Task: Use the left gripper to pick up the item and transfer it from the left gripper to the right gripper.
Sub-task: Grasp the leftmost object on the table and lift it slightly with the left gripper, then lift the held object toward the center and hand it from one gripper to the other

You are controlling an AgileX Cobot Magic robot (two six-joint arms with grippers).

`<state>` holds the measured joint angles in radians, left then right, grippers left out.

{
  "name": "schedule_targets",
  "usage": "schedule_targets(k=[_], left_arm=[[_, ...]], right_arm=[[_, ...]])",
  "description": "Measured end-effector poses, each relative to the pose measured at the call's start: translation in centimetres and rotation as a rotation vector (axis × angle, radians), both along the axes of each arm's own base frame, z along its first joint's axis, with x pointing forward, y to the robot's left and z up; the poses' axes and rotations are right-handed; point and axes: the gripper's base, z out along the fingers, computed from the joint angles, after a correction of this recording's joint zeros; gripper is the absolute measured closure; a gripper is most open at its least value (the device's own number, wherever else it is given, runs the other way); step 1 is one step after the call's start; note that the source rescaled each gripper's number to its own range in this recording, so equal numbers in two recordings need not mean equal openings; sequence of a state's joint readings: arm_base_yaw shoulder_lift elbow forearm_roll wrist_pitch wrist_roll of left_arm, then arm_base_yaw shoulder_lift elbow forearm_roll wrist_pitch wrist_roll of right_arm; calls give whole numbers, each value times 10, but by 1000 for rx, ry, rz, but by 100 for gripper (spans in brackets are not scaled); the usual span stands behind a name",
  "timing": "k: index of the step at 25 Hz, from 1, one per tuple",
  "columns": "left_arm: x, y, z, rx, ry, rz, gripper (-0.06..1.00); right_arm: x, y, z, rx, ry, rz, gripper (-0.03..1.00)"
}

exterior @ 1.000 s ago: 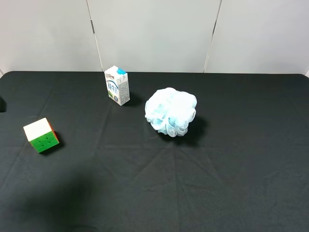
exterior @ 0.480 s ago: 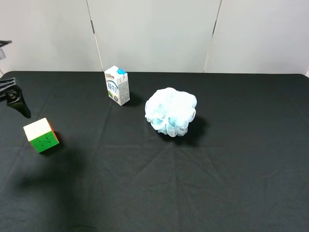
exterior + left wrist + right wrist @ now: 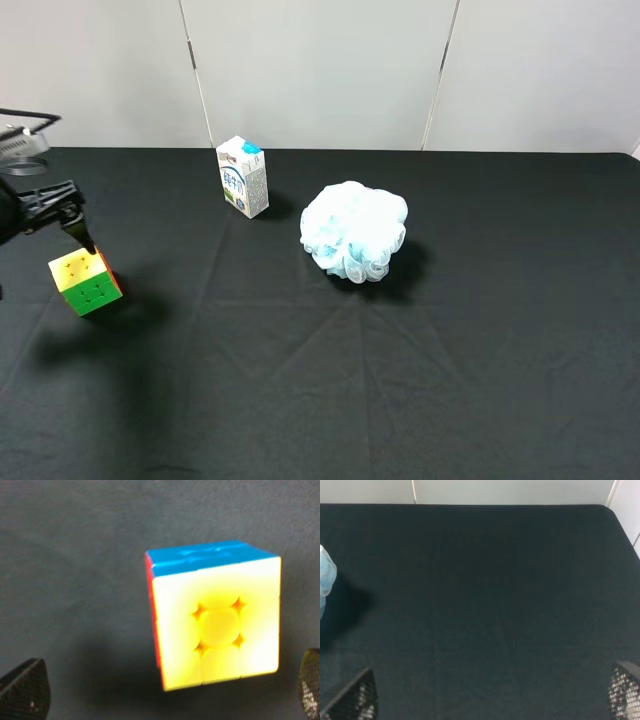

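Observation:
I need to pass the puzzle cube [image 3: 85,283] [image 3: 215,625] on to my right gripper, so I should next grab it by its red and orange sides with my left gripper.
The puzzle cube [image 3: 85,283] sits on the black cloth at the far left, green and orange sides showing and a yellow top. In the left wrist view the cube [image 3: 215,625] shows a yellow face with a blue and a red side. My left gripper [image 3: 70,225] hovers just above and behind the cube, open; its fingertips [image 3: 25,692] stand wide to either side of the cube without touching it. My right gripper [image 3: 490,695] is open and empty over bare cloth; it is out of the exterior high view.
A white-and-blue milk carton [image 3: 243,177] stands upright at the back, left of centre. A fluffy light-blue bath pouf [image 3: 353,232] lies mid-table; its edge shows in the right wrist view [image 3: 325,580]. A white wall backs the table.
My left gripper has come in from the left edge and moved right to just above the cube. The cube's top now looks yellow instead of pale. Nothing else moved.

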<state>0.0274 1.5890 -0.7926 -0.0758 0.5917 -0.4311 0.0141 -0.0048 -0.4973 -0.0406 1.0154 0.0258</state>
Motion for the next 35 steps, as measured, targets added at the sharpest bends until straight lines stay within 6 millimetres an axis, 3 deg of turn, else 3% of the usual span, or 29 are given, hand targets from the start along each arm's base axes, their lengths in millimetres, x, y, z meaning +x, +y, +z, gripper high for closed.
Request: schedule_targets(k=[6, 21, 24, 27, 30, 31, 35], left_arm=[[11, -9, -21, -5, 3, 20, -6], [33, -19, -49, -23, 31, 32, -4], [33, -20, -49, -23, 31, 28, 8], [33, -20, -49, -22, 35, 27, 32], [32, -20, -49, -20, 46, 18, 74], [31, -20, -49, -20, 49, 16, 93], [31, -20, -49, -20, 50, 14, 94]], right_arm=[[0, 0, 0, 0, 0, 0, -3], [0, 0, 0, 0, -1, 0, -3], [0, 0, 0, 0, -1, 0, -3], [0, 0, 0, 0, -1, 0, -3], [0, 0, 0, 0, -1, 0, -3], [0, 0, 0, 0, -1, 0, -3], [0, 0, 0, 0, -1, 0, -3]])
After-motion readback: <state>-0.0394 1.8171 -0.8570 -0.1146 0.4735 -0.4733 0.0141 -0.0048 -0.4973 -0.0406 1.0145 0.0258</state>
